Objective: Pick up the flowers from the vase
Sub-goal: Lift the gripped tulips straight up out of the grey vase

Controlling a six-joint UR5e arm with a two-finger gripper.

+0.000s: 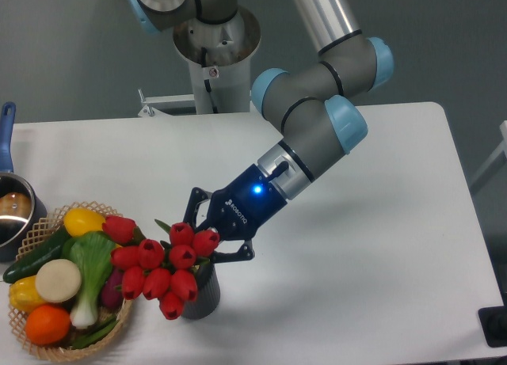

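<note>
I already hold the stems of the flowers below the red buds with my gripper, so next I should lift the flowers from the dark grey vase (206, 296).
The flowers (162, 271), a bunch of red tulip buds with green leaves, stand in the dark grey vase (206, 296) near the table's front edge. They spread out to the left, wider than the vase. My gripper (198, 240) reaches down from the upper right and sits at the top right of the bunch. Its two black fingers are closed on the stems, one above and one to the right of the top buds. The fingertips are partly hidden behind the buds. The flowers are still in the vase.
A woven wicker basket (49, 219) full of fruit and vegetables touches the bunch on its left. A metal pot (11, 214) with a blue handle sits at the left edge. The robot's base (215, 44) stands behind the table.
</note>
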